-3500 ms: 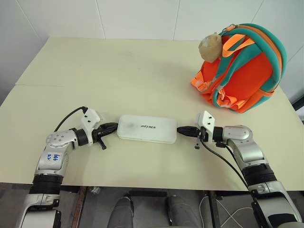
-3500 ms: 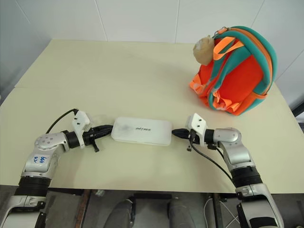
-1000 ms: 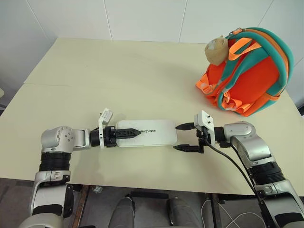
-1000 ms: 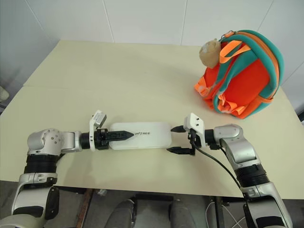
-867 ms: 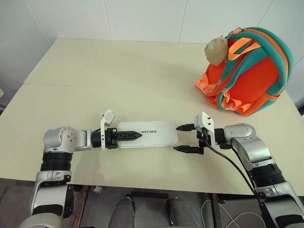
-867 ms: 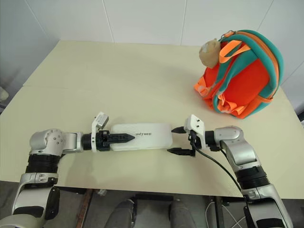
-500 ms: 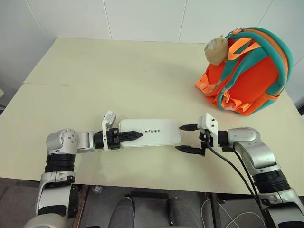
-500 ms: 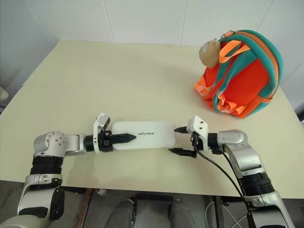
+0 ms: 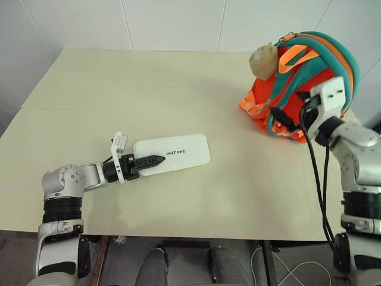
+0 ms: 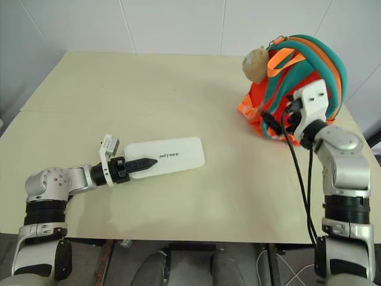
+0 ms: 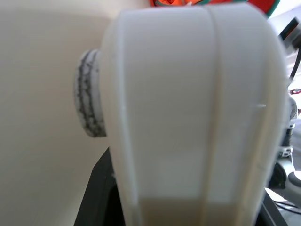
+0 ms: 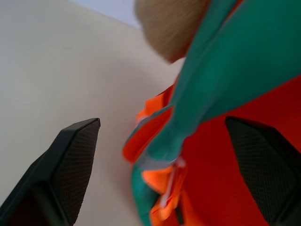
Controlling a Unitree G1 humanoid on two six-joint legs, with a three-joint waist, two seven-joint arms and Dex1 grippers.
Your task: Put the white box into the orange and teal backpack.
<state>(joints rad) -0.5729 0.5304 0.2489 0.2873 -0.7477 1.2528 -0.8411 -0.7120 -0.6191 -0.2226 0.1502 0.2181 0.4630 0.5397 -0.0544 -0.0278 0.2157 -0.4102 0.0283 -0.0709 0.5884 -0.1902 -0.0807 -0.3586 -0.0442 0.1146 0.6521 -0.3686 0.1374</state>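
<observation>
I need to hold the backpack for the white box [image 9: 176, 153], so I should next grab the backpack by its teal trim strap [image 9: 280, 98] with my right gripper.
The white box [image 9: 176, 153] lies across the near middle of the table, its right end angled slightly away. My left gripper [image 9: 150, 159] is shut on the box's left end, one black finger lying over its top. In the left wrist view the white box [image 11: 188, 113] stands close up between the fingers. The orange and teal backpack [image 9: 312, 80] stands upright at the back right, with a beige plush charm [image 9: 264, 59] on its top left. My right gripper [image 9: 283, 119] is raised against the backpack's front, open. In the right wrist view its fingers [image 12: 70, 155] flank a teal strap [image 12: 221, 89].
The beige table [image 9: 166, 77] stretches wide behind and to the left of the box. White tiled wall [image 9: 178, 24] stands behind it. A black cable [image 9: 315, 173] hangs along my right forearm. The backpack sits close to the table's right edge.
My right gripper left the box's right end and rose back and to the right, up to the backpack. My left gripper has stayed closed on the box's left end, and the box has swung slightly.
</observation>
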